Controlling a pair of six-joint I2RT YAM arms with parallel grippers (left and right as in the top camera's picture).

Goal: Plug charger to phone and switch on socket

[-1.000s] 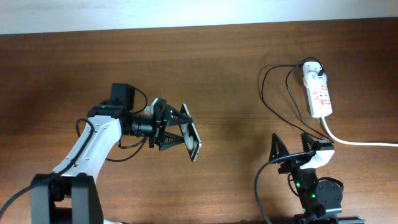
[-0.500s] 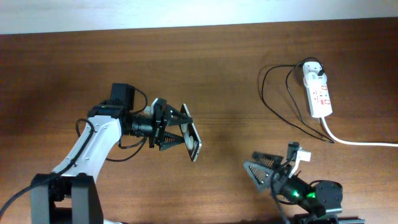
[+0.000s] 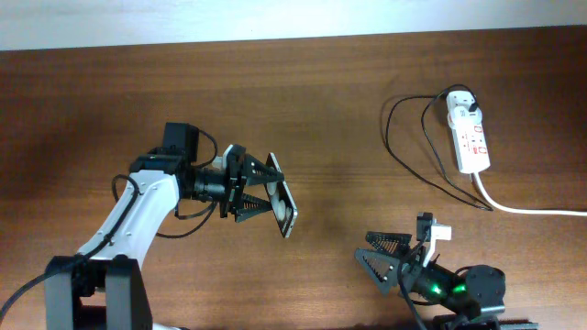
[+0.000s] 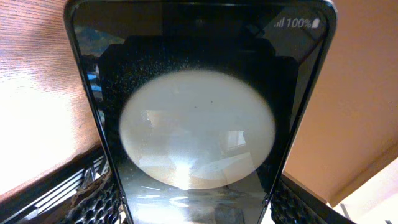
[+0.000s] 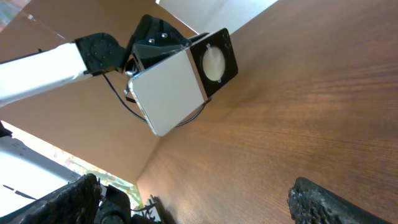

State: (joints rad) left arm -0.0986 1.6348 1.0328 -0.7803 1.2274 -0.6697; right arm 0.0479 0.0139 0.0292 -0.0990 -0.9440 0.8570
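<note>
The phone should be grabbed next by its screen and back with my right gripper. The phone's end with the white oval then stays free for my left gripper.
My left gripper is shut on the phone and holds it on edge above the table at centre left. In the left wrist view the phone fills the frame between the fingers, with its dark screen showing "100%". My right gripper is open and empty, low at the front right, with its fingers pointing left toward the phone. The right wrist view shows the phone ahead between the spread fingers. The socket lies at the far right. The charger cable loops beside it, with its white adapter at the strip's far end.
The socket's thick white cord runs off the right edge. The left arm reaches in from the front left. The wooden table ends at a pale wall along the back.
My right gripper has swung from pointing away from me to pointing left toward the phone and has moved nearer the front. The left arm and the phone have not moved.
</note>
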